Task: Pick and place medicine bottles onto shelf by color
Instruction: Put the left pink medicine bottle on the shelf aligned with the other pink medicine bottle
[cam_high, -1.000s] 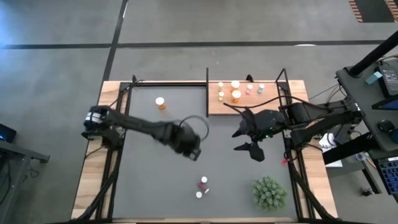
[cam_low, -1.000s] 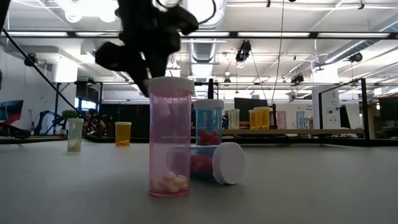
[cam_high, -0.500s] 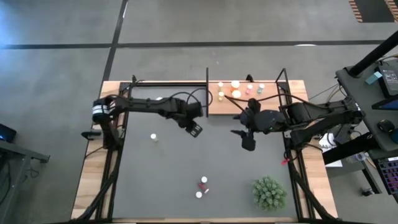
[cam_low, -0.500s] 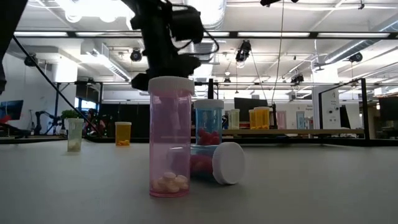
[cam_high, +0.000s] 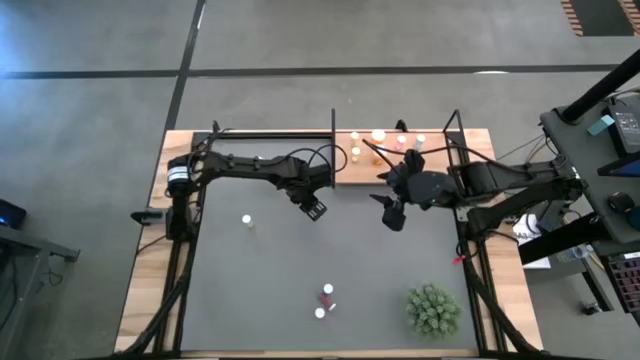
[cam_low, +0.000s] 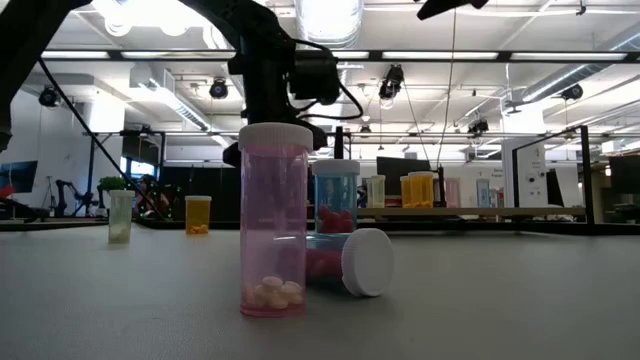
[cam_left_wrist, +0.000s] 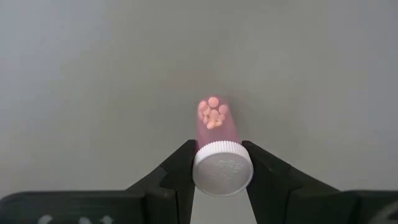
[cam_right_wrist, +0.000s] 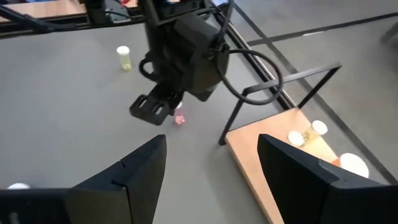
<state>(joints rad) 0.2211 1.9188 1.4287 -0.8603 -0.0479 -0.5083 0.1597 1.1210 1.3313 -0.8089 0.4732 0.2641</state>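
The pink bottle's base meets its shadow on the gray mat and the bottle would stand, so it is now time for my left gripper to open.
My left gripper (cam_high: 315, 208) hangs over the dark mat just off the shelf's left end, shut on a small pink bottle (cam_left_wrist: 214, 124) with a white cap. The right wrist view shows that gripper (cam_right_wrist: 155, 106) with the pink bottle (cam_right_wrist: 179, 118) below it. The shelf (cam_high: 345, 172), a light wooden board at the far edge, carries several bottles (cam_high: 378, 136). My right gripper (cam_high: 393, 215) hovers open in front of the shelf, nothing between its fingers (cam_right_wrist: 211, 155). A pale bottle (cam_high: 246, 220) stands on the mat at the left. My left gripper pinches the pink bottle between its two fingers (cam_left_wrist: 180, 174) at the white cap (cam_left_wrist: 222, 168), one finger on each side. The fingers come from above, pointing down. The bottle hangs cap up below them, over the mat, with its pills at the bottom end.
Near the front edge a pink bottle (cam_high: 327, 292) stands on the mat beside a lying one with a white cap (cam_low: 367, 262). An orange bottle (cam_low: 198, 215) stands far back. A green spiky plant (cam_high: 433, 310) sits front right. Black frame posts (cam_high: 333, 148) edge the shelf.
My left gripper has swung from the mat's middle toward the far edge and the shelf's left end, sinking a little and rolling about its own axis. This uncovered the pale bottle on the mat. My right gripper has turned toward the left arm, staying open.
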